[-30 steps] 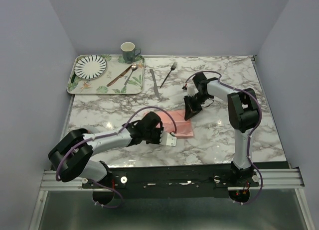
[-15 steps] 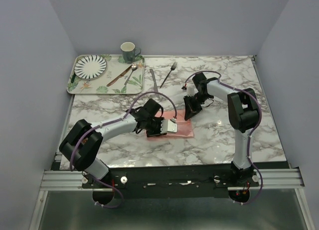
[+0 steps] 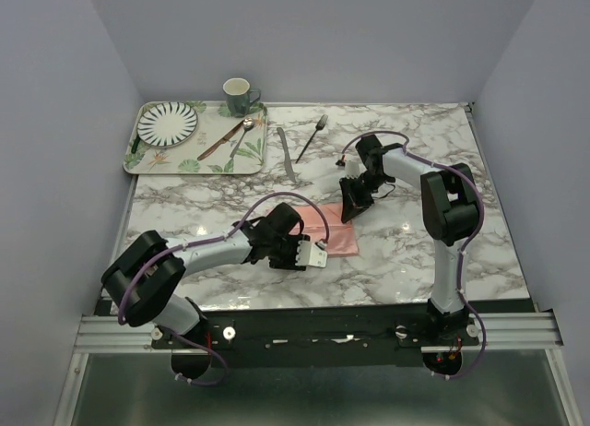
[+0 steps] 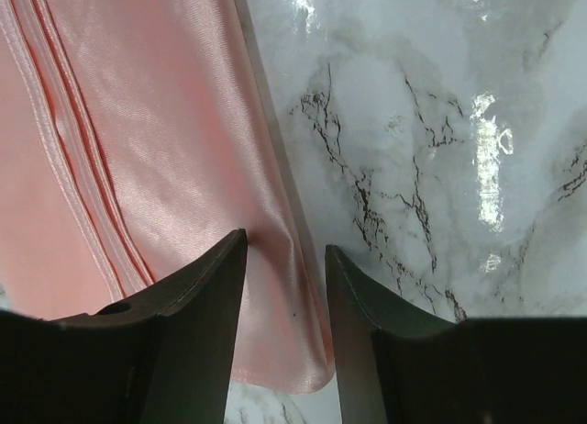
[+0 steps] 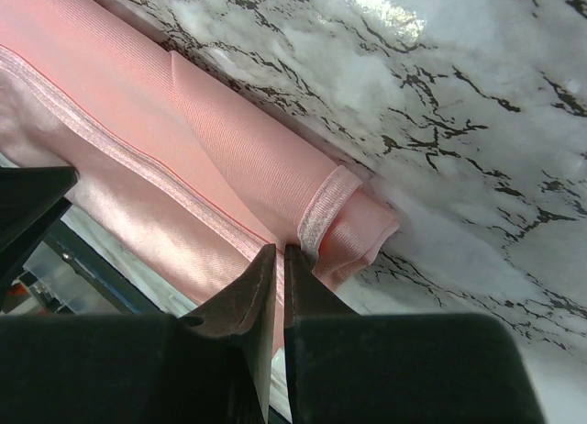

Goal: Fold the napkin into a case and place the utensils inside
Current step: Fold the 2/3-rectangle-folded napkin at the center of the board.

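My left gripper grips the napkin [image 4: 165,121] by its outer edge [image 4: 293,258] next, beside the napkin's corner, to fold that side over into a case.
The salmon-pink napkin [image 3: 334,234] lies folded into a narrow band on the marble table mid-field. My left gripper [image 3: 312,253] is at its near-left end. In the left wrist view that gripper [image 4: 285,242] stands open, and the napkin [image 4: 165,121] has its edge and corner running between the jaws. My right gripper [image 3: 350,212] is at the far end. In the right wrist view it [image 5: 281,250] is shut on the hemmed fold of the napkin [image 5: 229,130]. The fork [image 3: 315,136] and knife [image 3: 286,154] lie on the table behind, apart from both grippers.
A floral tray [image 3: 198,163] at the back left carries a striped plate [image 3: 167,123], a spoon [image 3: 241,136] and a brown-handled utensil [image 3: 219,142]. A mug [image 3: 240,96] stands at its far corner. Walls close in the table [image 3: 415,251] on three sides.
My left gripper swung over the napkin, then drew back toward its near-left end, and its jaws went from shut to open. The right gripper stayed pinched at the far end.
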Robot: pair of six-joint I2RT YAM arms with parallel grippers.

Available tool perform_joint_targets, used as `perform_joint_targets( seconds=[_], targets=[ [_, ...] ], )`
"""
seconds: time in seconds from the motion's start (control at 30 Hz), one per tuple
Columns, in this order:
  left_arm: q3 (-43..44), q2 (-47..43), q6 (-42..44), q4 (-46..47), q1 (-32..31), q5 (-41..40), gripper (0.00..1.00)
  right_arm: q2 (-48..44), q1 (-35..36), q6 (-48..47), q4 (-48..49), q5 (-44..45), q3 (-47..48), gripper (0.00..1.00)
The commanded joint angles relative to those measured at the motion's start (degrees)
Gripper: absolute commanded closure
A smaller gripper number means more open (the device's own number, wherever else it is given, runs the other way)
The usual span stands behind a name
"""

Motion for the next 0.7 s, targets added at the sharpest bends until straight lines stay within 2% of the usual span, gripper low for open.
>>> perform_joint_targets(
  seconds=[0.0,0.07,0.1,0.17,0.2,0.3,0.47,0.67],
  targets=[
    [-0.9,2.4,1.0,2.0,-0.4,-4.7,0.53,2.7,0.2,-2.4,0.2,7.7,-0.8,0.84],
    [-0.7,3.1,1.6,1.4,-0.4,-4.6,0.61,2.7,0.2,-2.4,0.3,7.7,-0.7,0.84],
    [-0.3,3.7,1.8,1.0,-0.4,-4.4,0.69,2.7,0.2,-2.4,0.3,7.7,-0.7,0.84],
    [0.3,4.1,2.0,-0.2,-0.4,-3.5,0.77,2.8,0.2,-2.4,0.3,7.8,-0.7,0.84],
    [0.9,4.3,2.0,-0.9,-0.4,-2.8,0.85,2.8,0.2,-2.6,0.3,7.7,-0.6,0.84],
    [2.8,4.0,1.8,-3.9,-0.2,0.2,1.0,2.4,0.2,-2.9,0.4,7.7,-0.7,0.84],
    [9.4,5.5,-0.9,-13.4,3.2,8.6,1.0,2.1,0.2,-3.5,0.7,7.6,-1.1,0.85],
    [22.7,12.3,-2.4,-25.3,10.5,20.9,1.0,2.3,0.2,-4.1,0.6,7.3,-0.7,0.84]
  ],
)
